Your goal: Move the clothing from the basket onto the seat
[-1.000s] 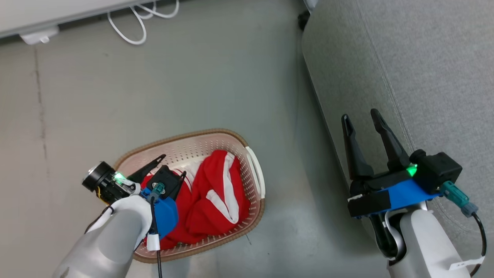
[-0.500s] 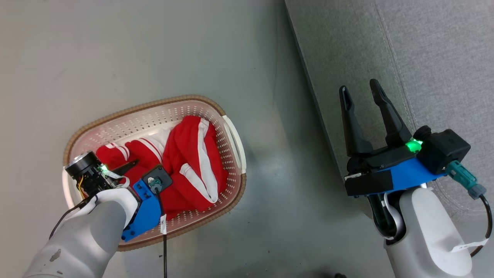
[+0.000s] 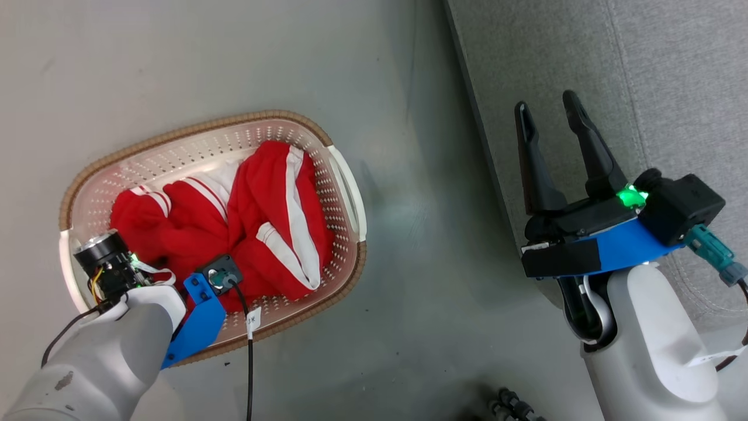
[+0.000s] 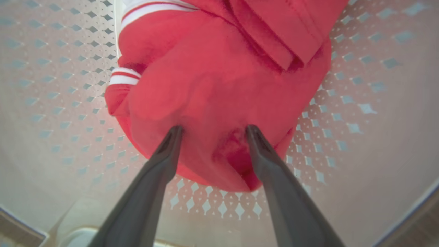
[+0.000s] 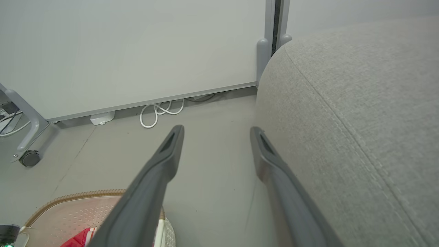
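The left gripper will next pinch the fold of the red clothing that stands up between its fingers, while the rest lies bunched and slack (image 3: 270,224).
The cream basket (image 3: 193,126) with a brown rim stands on the floor, left of the grey seat (image 3: 643,70). Bright red clothing (image 3: 257,222) with white stripes lies bunched inside it. My left arm (image 3: 117,345) reaches down into the basket's near end, its fingers hidden under the wrist. In the left wrist view my left gripper (image 4: 212,128) is open, both fingertips pressed against the red clothing (image 4: 212,79), with a fold of fabric between them. My right gripper (image 3: 544,100) hovers open and empty over the seat's left edge, as in the right wrist view (image 5: 214,128).
A white wall panel (image 5: 130,51) runs behind, with a looped white cable (image 5: 159,111) and a caster wheel (image 5: 30,158) at its base. Bare grey floor (image 3: 409,204) separates basket and seat. Dark objects (image 3: 508,403) sit at the bottom edge.
The head camera has shifted. My left gripper has sunk deeper into the basket onto the red clothing, and its finger has gone out of the head view. The right gripper stays open.
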Controlling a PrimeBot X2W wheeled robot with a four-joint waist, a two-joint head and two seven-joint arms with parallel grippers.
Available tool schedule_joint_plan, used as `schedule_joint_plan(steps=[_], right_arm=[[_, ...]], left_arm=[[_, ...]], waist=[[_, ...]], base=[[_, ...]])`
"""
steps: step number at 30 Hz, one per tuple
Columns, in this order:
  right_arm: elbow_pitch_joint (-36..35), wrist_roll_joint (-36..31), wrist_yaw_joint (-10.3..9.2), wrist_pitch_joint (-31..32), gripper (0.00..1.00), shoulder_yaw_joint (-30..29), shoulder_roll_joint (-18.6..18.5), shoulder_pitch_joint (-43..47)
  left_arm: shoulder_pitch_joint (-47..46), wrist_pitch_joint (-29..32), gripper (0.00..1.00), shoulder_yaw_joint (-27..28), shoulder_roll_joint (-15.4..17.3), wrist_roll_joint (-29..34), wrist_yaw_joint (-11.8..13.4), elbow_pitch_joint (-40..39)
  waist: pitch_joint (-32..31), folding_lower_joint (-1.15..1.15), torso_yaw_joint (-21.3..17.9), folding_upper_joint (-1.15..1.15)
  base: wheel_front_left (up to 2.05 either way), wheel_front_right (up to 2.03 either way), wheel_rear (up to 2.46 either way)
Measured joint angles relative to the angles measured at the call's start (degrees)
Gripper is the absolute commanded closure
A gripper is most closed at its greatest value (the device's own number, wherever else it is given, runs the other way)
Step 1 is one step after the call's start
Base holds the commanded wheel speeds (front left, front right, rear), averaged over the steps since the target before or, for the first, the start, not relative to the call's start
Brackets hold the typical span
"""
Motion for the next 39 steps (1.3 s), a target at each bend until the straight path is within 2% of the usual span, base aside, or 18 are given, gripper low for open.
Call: schedule_joint_plan(steps=[4,13,24,25,26,39], right_arm=[[-0.45,0.51,0.00,0.00,0.00,0.25,0.01,-0.81],[-1.76,1.55,0.00,0.00,0.00,0.78,-0.01,-2.44],[-2.80,2.42,0.00,0.00,0.00,0.48,-0.01,-2.47],[-2.81,2.43,0.00,0.00,0.00,0.47,-0.01,-2.47],[-2.82,2.47,0.00,0.00,0.00,0.47,-0.01,-2.47],[-2.24,1.69,0.00,0.00,0.00,-0.07,0.00,-2.60]], left_arm=[[-1.02,2.91,0.00,-0.40,1.64,0.35,0.00,-1.89],[-2.52,9.37,0.00,-0.49,2.99,7.26,0.00,-4.95],[-4.27,13.61,0.00,-0.48,4.45,7.98,0.00,-7.91],[-4.31,14.27,0.59,-0.51,4.52,7.80,0.00,-8.02],[-4.33,14.79,1.00,-0.49,4.61,7.71,0.00,-8.17],[-4.35,16.49,1.00,-0.51,3.99,5.94,0.00,-12.63]], waist=[[2.19,0.00,-0.49,0.00],[7.07,0.00,-2.18,0.00],[10.73,0.00,-3.54,0.00],[10.90,0.00,-3.54,0.00],[11.02,0.00,-3.54,0.00],[8.77,0.00,-2.60,0.00]], base=[[0.00,0.00,0.00],[0.00,0.00,0.00],[0.00,0.00,0.00],[0.00,0.00,0.00],[0.00,0.00,0.00],[0.00,0.00,0.00]])
